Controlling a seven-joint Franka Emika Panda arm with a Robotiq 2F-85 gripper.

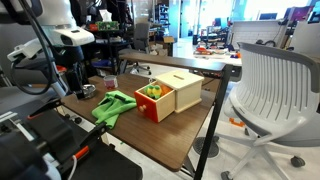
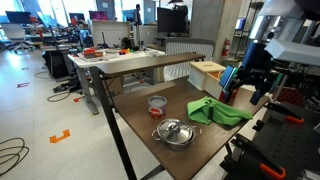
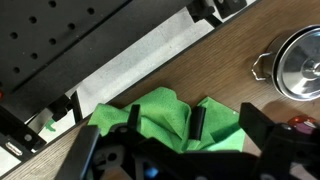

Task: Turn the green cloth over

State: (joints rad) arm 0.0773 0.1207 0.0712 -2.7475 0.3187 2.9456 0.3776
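I need to reach the green cloth (image 3: 160, 118) with my gripper and pinch the raised fold (image 3: 190, 124) at its end farthest from the robot base, so the rest stays free to turn over.
The green cloth (image 1: 115, 105) lies crumpled and partly folded on the wooden table, near the table's edge, and shows in both exterior views (image 2: 216, 110). In the wrist view the green cloth (image 3: 160, 118) fills the lower middle, directly under the jaws. My gripper (image 3: 165, 122) is open, with a fingertip on each side of a raised fold and nothing held. In both exterior views my gripper (image 2: 250, 86) (image 1: 73, 80) hangs a little above the cloth's end nearest the robot base.
A steel pot with a lid (image 2: 175, 132) (image 3: 298, 65) sits close beside the cloth. A small tin can with a red label (image 2: 157, 103) stands behind it. A wooden box with a red front (image 1: 165, 96) stands on the cloth's other side. A white chair (image 1: 275, 90) stands off the table.
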